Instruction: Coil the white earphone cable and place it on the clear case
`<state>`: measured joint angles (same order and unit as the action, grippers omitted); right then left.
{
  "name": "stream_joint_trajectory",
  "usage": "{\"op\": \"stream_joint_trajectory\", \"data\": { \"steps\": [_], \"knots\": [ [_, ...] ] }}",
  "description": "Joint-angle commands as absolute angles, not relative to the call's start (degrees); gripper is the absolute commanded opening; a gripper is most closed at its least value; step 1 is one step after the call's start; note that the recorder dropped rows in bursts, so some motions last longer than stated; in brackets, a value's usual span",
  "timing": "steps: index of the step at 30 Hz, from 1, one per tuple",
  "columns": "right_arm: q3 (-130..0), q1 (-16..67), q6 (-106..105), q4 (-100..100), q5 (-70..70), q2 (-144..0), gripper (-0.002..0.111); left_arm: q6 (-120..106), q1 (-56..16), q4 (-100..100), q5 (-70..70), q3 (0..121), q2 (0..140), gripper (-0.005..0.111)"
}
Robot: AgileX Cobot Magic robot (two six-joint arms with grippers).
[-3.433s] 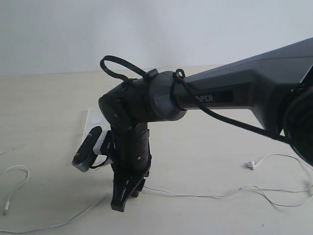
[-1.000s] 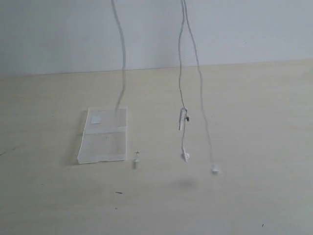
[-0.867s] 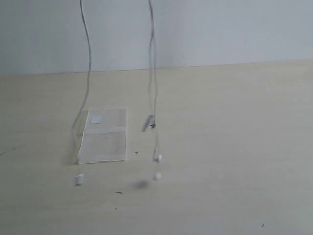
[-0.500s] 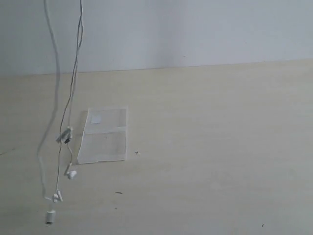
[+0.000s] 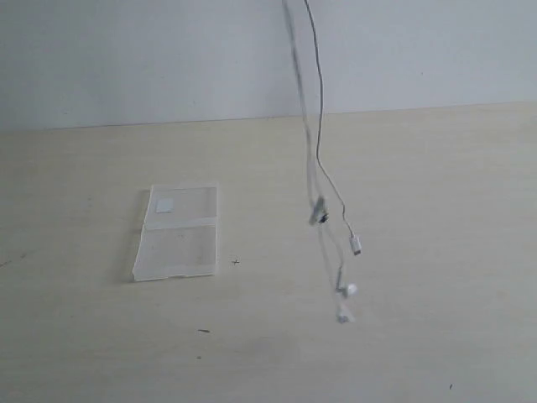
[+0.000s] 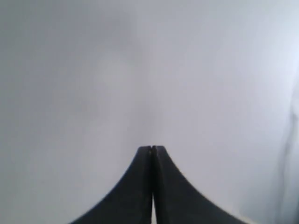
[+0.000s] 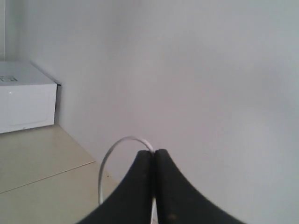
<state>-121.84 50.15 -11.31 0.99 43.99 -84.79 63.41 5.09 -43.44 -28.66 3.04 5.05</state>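
Observation:
My left gripper grips the earphone cable by its thin white cord [image 5: 320, 91] next, to coil it for the clear case [image 5: 178, 239].
The white earphone cable [image 5: 319, 126] hangs from above the exterior view, to the right of the clear case [image 5: 178, 239]. Its plug [image 5: 356, 247] and two earbuds [image 5: 349, 289] dangle just above the table. The case lies flat with its whitish patch [image 5: 164, 205] at the far end. Neither gripper shows in the exterior view. In the right wrist view my right gripper [image 7: 153, 152] is shut on the cable [image 7: 108, 158], which loops out of its tips. My left gripper [image 6: 152, 148] is shut, facing a blank wall. No cable shows at its tips.
The beige table [image 5: 419, 210] runs back to a pale wall. A white box [image 7: 25, 98] stands on a beige surface against the wall in the right wrist view. Small dark specks [image 5: 203, 331] lie in front of the case.
The arm that pinched the cable on the table has lifted out of view. The hanging cable has swung from left of the case to its right, strands now close together.

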Motion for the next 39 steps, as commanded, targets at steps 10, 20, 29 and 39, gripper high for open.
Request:
{"op": "stream_joint_trajectory", "data": {
  "steps": [10,20,29,39],
  "knots": [
    [-122.2,49.9,-9.9,0.0,46.6,-85.3,0.0,81.1,4.6,-82.6,-50.9,16.7,44.2,0.0],
    [-122.2,49.9,-8.4,0.0,50.3,-86.0,0.0,78.0,4.6,-82.4,-56.7,24.1,60.0,0.06],
    [-122.2,49.9,-8.4,0.0,49.5,-87.7,0.0,77.9,4.6,-77.4,-56.7,27.4,61.5,0.077],
    [-122.2,49.9,-8.4,0.0,47.5,-88.1,0.0,78.0,4.6,-78.4,-59.8,27.4,61.5,0.077]
  ]
}}
